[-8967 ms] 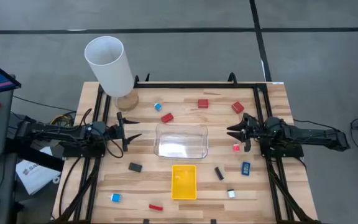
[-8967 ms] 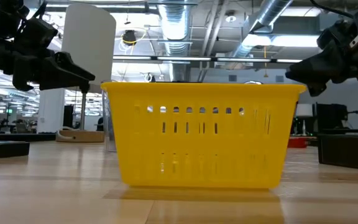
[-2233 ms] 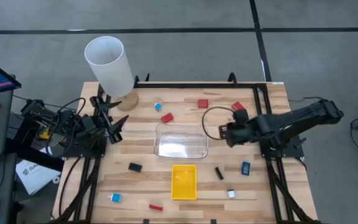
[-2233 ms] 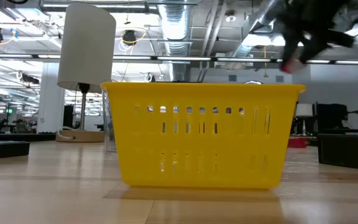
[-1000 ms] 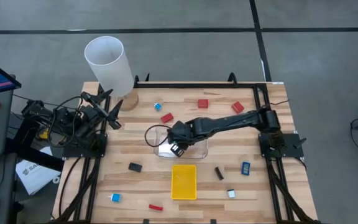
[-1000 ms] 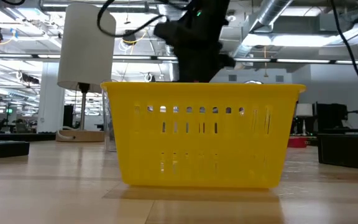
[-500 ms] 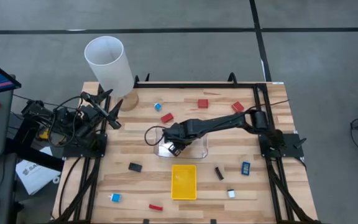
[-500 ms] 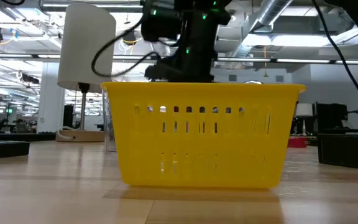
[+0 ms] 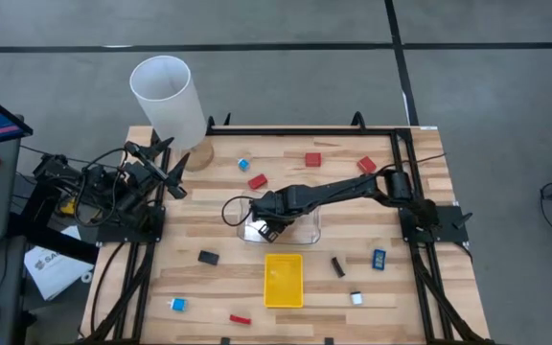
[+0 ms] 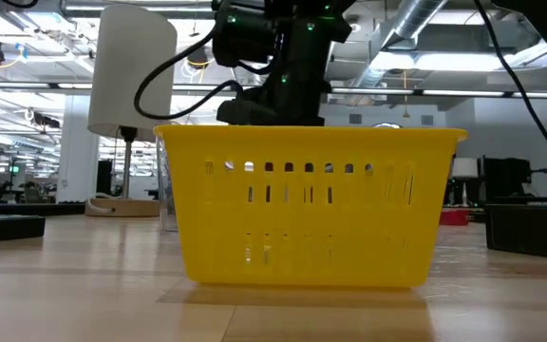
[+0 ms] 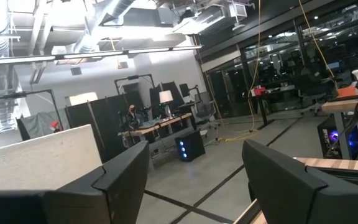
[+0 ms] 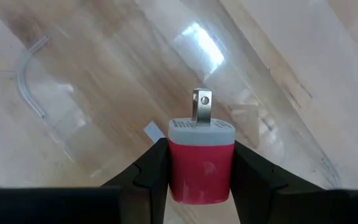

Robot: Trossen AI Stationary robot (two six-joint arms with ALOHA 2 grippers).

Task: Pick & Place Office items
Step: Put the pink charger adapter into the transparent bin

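The red plug is low inside the clear tray's rim, so my right gripper needs to open.
My right gripper reaches from the table's right side over the left part of the clear plastic tray and is shut on a red block with a grey cap and a metal prong. In the low view the yellow tray hides its fingers. My left gripper waits open and raised at the table's left edge, near the tall white cylinder. Other office items lie loose on the wood: red blocks and a thin red stick. My right gripper pinches the red block's two opposite sides between its two fingers. The fingers come from above, pointing steeply down. The block's grey cap and prong stick out past the fingertips toward the tray's floor; whether the prong touches it, I cannot tell.
The yellow tray stands just near of the clear one. Black bits and blue-and-white bits are scattered around both trays. Black rails run along the table's left and right sides.
My right gripper has sunk with the red block toward the clear tray and shifted far toward the table's left edge. It has kept still for the last half second and has stayed shut on the block.
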